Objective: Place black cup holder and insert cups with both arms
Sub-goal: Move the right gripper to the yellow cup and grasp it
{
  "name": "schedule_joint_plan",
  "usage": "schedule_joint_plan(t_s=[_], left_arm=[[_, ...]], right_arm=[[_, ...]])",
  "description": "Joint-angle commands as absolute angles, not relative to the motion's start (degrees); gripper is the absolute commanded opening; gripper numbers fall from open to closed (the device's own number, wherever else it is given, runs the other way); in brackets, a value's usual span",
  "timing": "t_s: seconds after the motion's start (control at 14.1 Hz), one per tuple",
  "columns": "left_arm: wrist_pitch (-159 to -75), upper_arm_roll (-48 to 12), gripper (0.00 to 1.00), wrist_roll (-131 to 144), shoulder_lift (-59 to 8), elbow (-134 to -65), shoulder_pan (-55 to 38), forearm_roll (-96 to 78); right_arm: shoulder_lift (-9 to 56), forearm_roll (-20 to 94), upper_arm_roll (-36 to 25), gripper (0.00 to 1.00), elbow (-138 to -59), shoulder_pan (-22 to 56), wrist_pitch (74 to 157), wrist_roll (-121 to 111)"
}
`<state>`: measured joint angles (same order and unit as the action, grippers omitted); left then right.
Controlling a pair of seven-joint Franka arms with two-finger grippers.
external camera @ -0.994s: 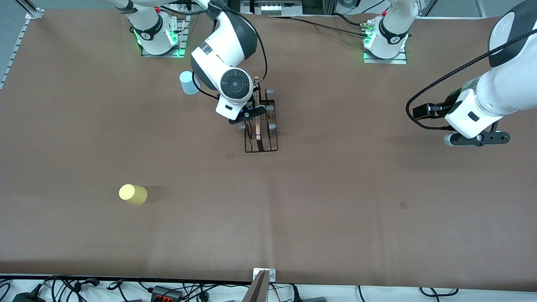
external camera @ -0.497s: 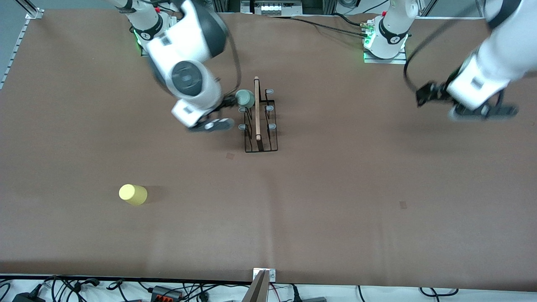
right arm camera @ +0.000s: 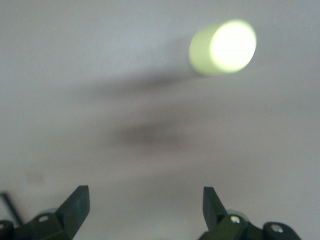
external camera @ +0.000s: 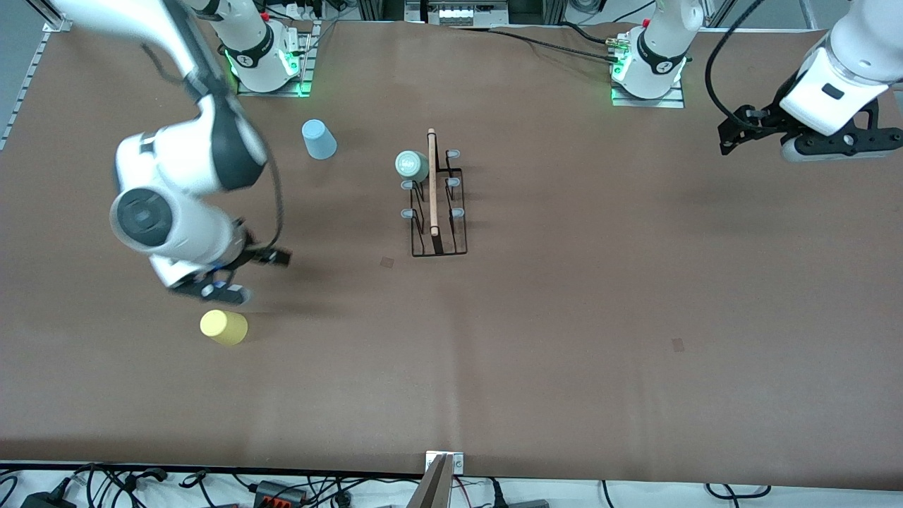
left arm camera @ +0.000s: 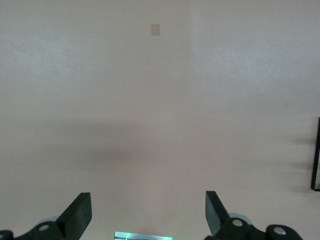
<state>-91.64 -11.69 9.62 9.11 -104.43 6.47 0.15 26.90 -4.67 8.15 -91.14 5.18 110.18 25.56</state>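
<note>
The yellow cup (external camera: 223, 327) is to go on the black cup holder (external camera: 437, 212), so the robot's right gripper should next grab the cup's side near the cup's closed base.
The black cup holder (external camera: 437, 212) stands mid-table with its wooden rod across the top. A pale grey-green cup (external camera: 411, 166) sits upside down on one of its pegs on the side toward the right arm's end. A light blue cup (external camera: 319, 139) stands upside down near the right arm's base. A yellow cup (external camera: 223, 327) lies nearer the front camera; it also shows in the right wrist view (right arm camera: 223, 47). My right gripper (external camera: 211, 288) is open and empty, just above the yellow cup. My left gripper (external camera: 839, 144) is open and empty, over bare table at the left arm's end.
The table is covered in brown paper (external camera: 564, 339). The arm bases (external camera: 645, 77) stand along the table's top edge. Cables lie along the front edge (external camera: 282, 487). An edge of the holder shows in the left wrist view (left arm camera: 316, 155).
My right gripper has left the grey-green cup on the holder's peg and swung over to just above the yellow cup. My left gripper has risen and drawn back toward its base.
</note>
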Motion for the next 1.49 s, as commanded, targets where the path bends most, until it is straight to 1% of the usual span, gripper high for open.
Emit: schedule_joint_plan(t_s=[0.0,0.14,0.28,0.35,0.5,0.71,0.85,1.14,1.42], left_arm=[[-92.3,-11.4,1.00,8.4,9.5,-104.9,8.1,-0.9],[-92.3,-11.4,1.00,8.2,9.4,-104.9,8.8,-0.8],[-92.3,-11.4,1.00,8.1,9.4,-104.8,8.8,-0.8],[-92.4,-11.4,1.00,7.9,9.4,-104.8,8.8,-0.8],[-92.4,-11.4,1.00,7.7,9.1,-104.7,8.9,-0.8],[-92.5,-11.6,1.00,7.8,9.1,-104.7,8.7,-1.0],[-92.5,-11.7,1.00,7.7,8.8,-104.2,8.6,-2.1],[-92.5,-11.8,1.00,4.7,8.6,-104.2,8.6,-4.4],[-92.0,-11.8,1.00,4.7,8.6,-104.2,8.8,-4.4]], right_arm=[[30.9,-9.7,9.1,1.00,-90.3,1.4,118.7,23.3],[33.2,-13.7,9.1,1.00,-90.3,-1.3,123.5,22.1],[35.7,-13.5,9.1,1.00,-89.7,-3.4,128.7,17.2],[37.2,-13.4,9.1,1.00,-89.0,-4.3,129.9,15.1],[39.9,-12.9,9.2,1.00,-85.5,-5.4,129.8,10.9],[41.2,-10.6,9.3,1.00,-84.6,-5.6,130.1,8.8],[43.1,-9.2,9.3,1.00,-82.1,-6.0,130.0,6.3],[44.3,-4.8,9.3,1.00,-82.0,-6.4,129.6,-3.5],[45.9,-4.6,9.2,1.00,-82.0,-6.3,129.5,-3.7]])
